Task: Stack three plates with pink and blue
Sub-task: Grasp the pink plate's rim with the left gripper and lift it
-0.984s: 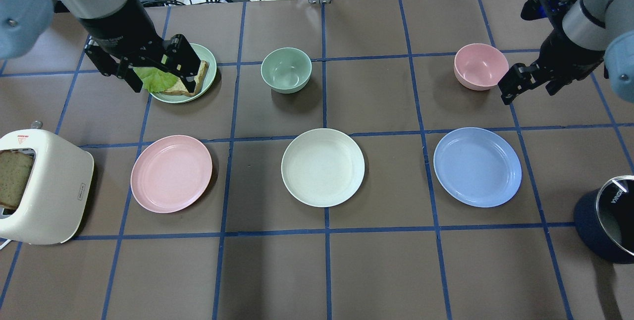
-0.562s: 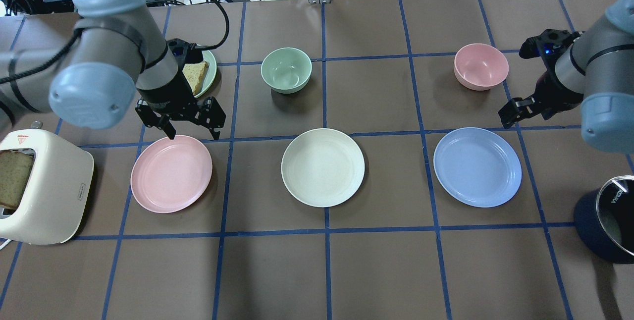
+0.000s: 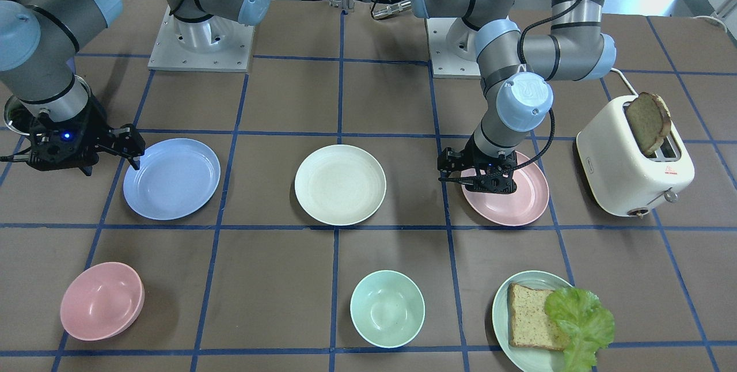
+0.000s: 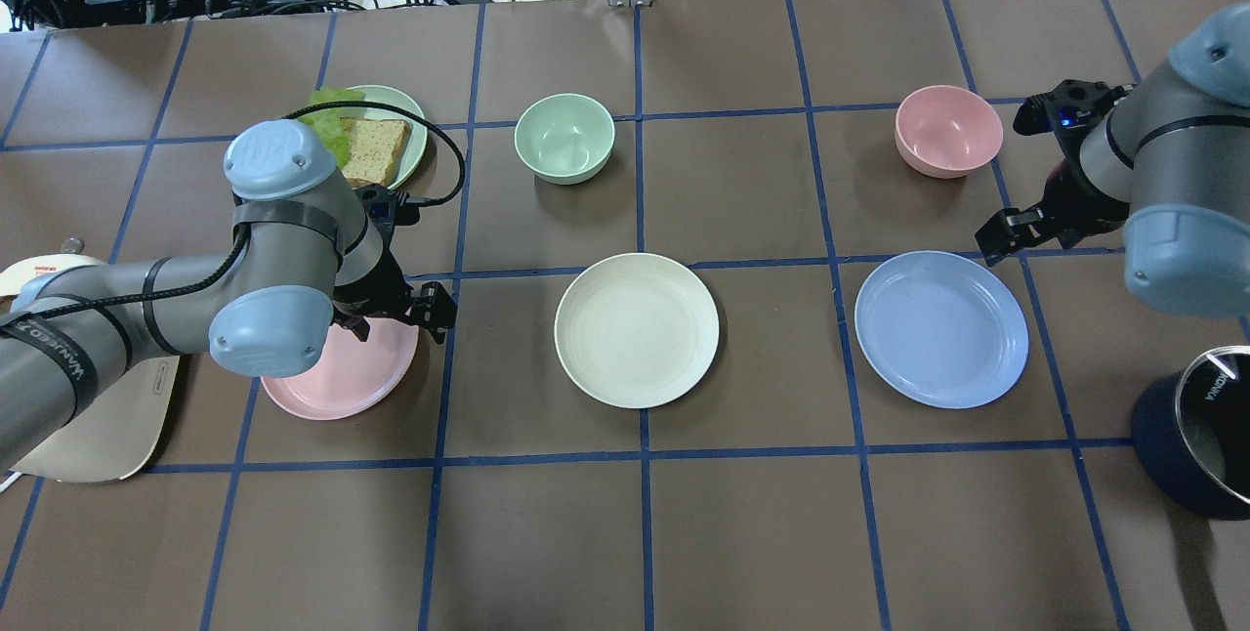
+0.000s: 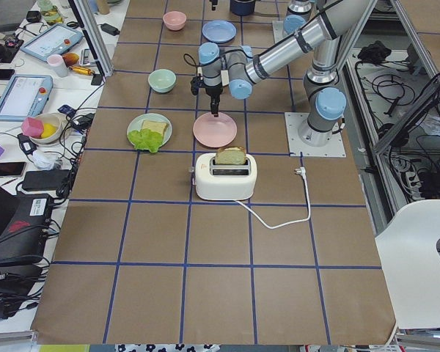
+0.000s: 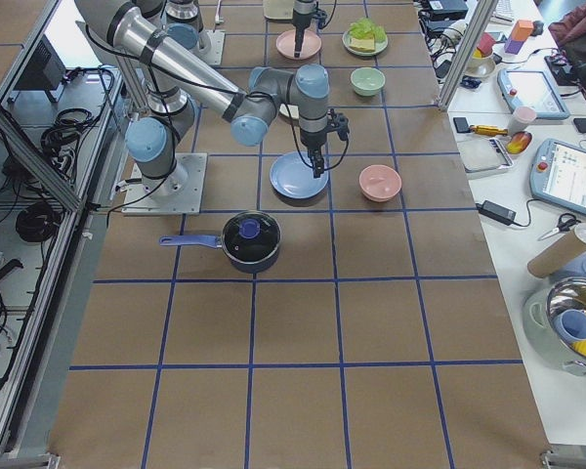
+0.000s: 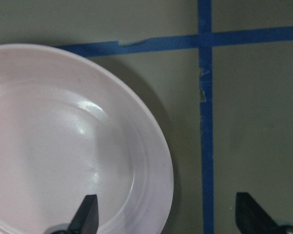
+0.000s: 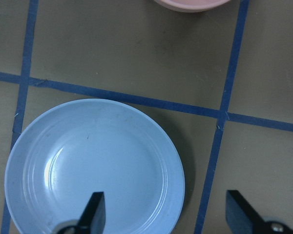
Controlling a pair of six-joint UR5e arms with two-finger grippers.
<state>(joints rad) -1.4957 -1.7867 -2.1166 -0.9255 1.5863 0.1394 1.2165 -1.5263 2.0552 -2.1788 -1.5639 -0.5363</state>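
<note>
The left gripper should next pinch the pink plate by its thin raised rim (image 3: 466, 195) (image 7: 167, 209), because the plate is wider than the robot's open fingers.
Three plates lie in a row: pale pink (image 4: 332, 385), cream-white (image 4: 637, 329) and light blue (image 4: 940, 328). My left gripper (image 4: 395, 315) is open and low over the pink plate's rim on the cream plate's side. In the left wrist view one finger (image 7: 88, 214) is over the pink plate (image 7: 53, 146) and the other is over the table. My right gripper (image 4: 1011, 229) is open at the blue plate's far right rim. In the right wrist view one finger (image 8: 95, 214) is over the blue plate (image 8: 93, 165) and the other is outside it.
A pale green plate (image 4: 418, 128) with bread and lettuce, a mint bowl (image 4: 564, 138) and a pink bowl (image 4: 947, 130) stand in the far row. A cream toaster (image 3: 633, 159) holding a bread slice is at the left end, and a dark pot (image 4: 1196, 431) is at the right end.
My left gripper has moved from over the green plate down to the pink plate's rim. My right gripper has moved from beside the pink bowl to the blue plate's rim.
</note>
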